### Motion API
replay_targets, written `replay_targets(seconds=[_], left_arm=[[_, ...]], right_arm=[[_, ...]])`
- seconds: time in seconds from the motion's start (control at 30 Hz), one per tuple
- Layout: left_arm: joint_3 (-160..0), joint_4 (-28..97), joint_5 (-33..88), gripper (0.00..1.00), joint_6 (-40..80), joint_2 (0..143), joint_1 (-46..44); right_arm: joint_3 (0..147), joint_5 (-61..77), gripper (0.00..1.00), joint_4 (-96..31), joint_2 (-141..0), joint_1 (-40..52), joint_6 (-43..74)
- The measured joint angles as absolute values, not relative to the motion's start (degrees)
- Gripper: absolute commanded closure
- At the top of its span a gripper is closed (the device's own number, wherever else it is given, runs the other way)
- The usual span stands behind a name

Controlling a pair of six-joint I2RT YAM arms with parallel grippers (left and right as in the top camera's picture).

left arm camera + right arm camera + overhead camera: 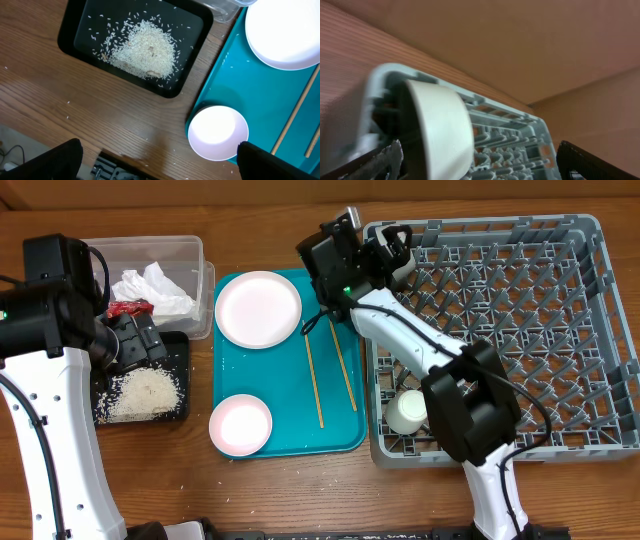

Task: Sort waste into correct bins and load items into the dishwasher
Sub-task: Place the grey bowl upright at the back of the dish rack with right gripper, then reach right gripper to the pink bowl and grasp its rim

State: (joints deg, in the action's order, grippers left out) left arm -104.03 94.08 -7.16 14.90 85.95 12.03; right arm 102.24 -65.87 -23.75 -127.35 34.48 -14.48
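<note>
I should next grab the bowl's rim with my right gripper on the side facing the chopsticks, so that I can stand the small pink bowl (240, 424) on edge in the rack.
My left gripper (140, 342) (160, 167) is open and empty, above the table edge by the black tray (178, 350) (70, 30) that holds rice crumbs (142, 393) (142, 47). The clear tub (195, 250) holds the white napkin (155, 288) and the red wrapper (128, 308). On the teal tray (340, 435) lie a white plate (258, 308) (285, 35), a small pink bowl (240, 424) (218, 132) and two chopsticks (315, 380) (295, 117). My right gripper (385, 255) (485, 162) is open at the grey rack's (600, 330) (520, 135) far left corner, around a white bowl (440, 130) standing on edge.
A small white cup (407, 410) sits in the rack's near left corner. Loose rice grains lie on the wooden table (75, 115) near the black tray. The right arm stretches over the rack's left side.
</note>
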Motion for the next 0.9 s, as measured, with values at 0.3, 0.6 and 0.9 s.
replay_targets(seconds=[0.3,0.6,0.9], left_arm=[[-103.9,94.1,-7.2,0.0,14.9,86.0,12.0],[-103.9,94.1,-7.2,0.0,14.9,86.0,12.0],[-103.9,94.1,-7.2,0.0,14.9,86.0,12.0]], right_arm=[[102.3,-34.5,0.0,-39.0,-117.6,39.9,1.8],[102.2,7.3,0.08,-51.4,-117.3,39.5,16.4],[97.9,15.4,0.16,-52.9,-117.4,47.0,19.0]])
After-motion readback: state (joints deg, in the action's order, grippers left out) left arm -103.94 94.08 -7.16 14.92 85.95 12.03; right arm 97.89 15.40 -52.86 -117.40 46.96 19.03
